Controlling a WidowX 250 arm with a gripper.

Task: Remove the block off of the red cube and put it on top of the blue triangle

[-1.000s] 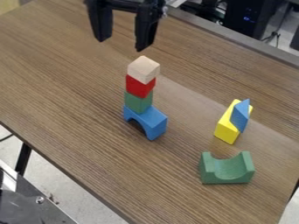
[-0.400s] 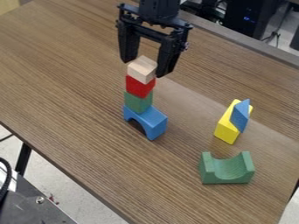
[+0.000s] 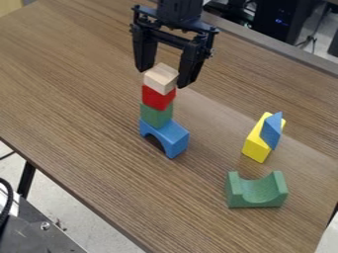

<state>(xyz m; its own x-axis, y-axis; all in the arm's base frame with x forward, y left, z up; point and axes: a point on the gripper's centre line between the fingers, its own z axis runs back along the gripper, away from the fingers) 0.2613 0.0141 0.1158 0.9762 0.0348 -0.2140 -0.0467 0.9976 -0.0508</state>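
The robot's gripper will next grab the pale wooden block by its opposite sides, so it can clear the red cube and top the blue triangle.
The black gripper hangs at the top of the stack, open, one finger on either side of the pale wooden block. Gaps show between the fingers and the block. That block rests on the red cube, which stands on a green cube and a blue arch. To the right, the blue triangle leans upright against or on a yellow block; which of these I cannot tell.
A green curved block stands on the wooden table, in front of the yellow block. Dark equipment is behind the table's far edge. A metal frame is at the lower left.
Over the last second the gripper has come down and to the right, from above the stack to around the pale block. Since the middle frame it has hardly moved. The blocks stand where they were.
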